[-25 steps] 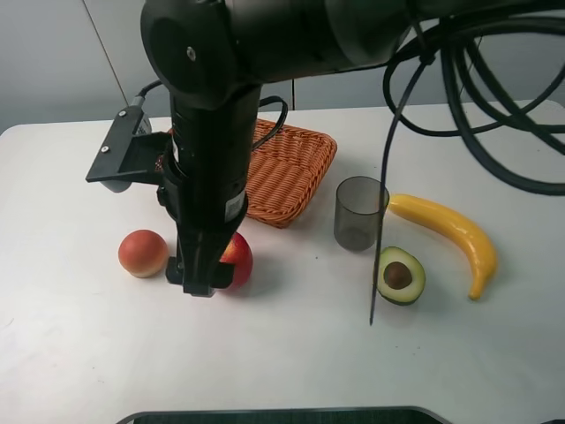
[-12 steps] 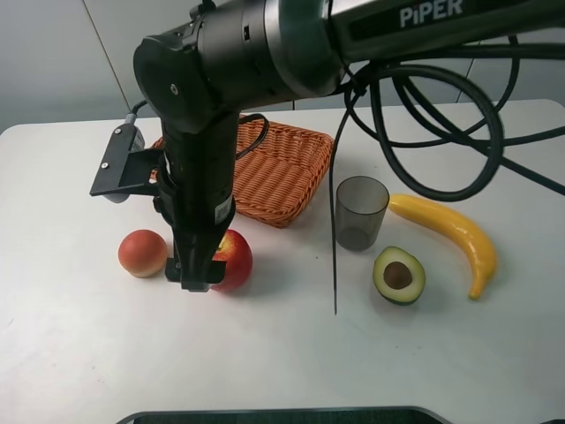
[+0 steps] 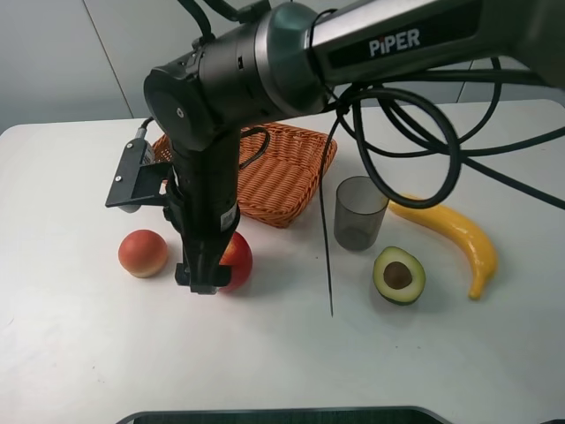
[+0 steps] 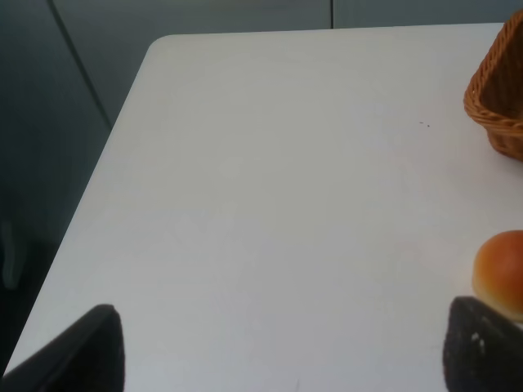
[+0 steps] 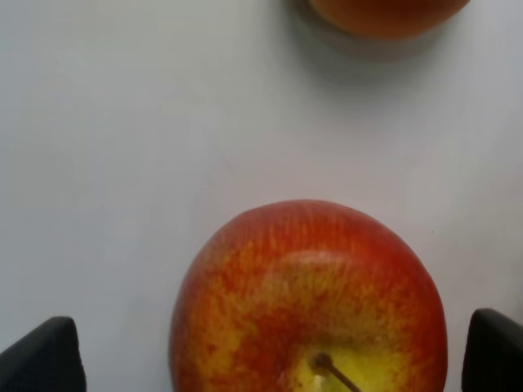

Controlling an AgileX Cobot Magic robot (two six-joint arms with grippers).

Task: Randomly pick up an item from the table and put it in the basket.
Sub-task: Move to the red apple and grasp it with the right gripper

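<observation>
The red apple's wide middle (image 3: 239,263) (image 5: 270,339) is below my fingertips, so they would miss the apple if I closed now. My right gripper should lower first, then close on the apple.
The red apple (image 3: 238,258) with yellowish streaks sits on the white table (image 3: 88,353), in front of the orange-brown wicker basket (image 3: 274,177). My right gripper (image 3: 205,281) has reached across to the left and stands over the apple, partly hiding it. In the right wrist view the apple (image 5: 310,302) lies between the open fingertips (image 5: 41,355), with gaps on both sides. My left gripper (image 4: 282,351) is open and empty over bare table, and shows only in its wrist view. That view also shows a corner of the basket (image 4: 498,98).
An orange-pink peach (image 3: 143,253) lies just left of the apple; it also shows in the left wrist view (image 4: 500,269). A grey cup (image 3: 360,212), a halved avocado (image 3: 400,276) and a banana (image 3: 450,231) sit to the right. Cables (image 3: 328,247) hang over the middle.
My right arm has sunk lower and shifted slightly right over the apple. The hanging cable has swung left. The apple and the other fruit have not moved.
</observation>
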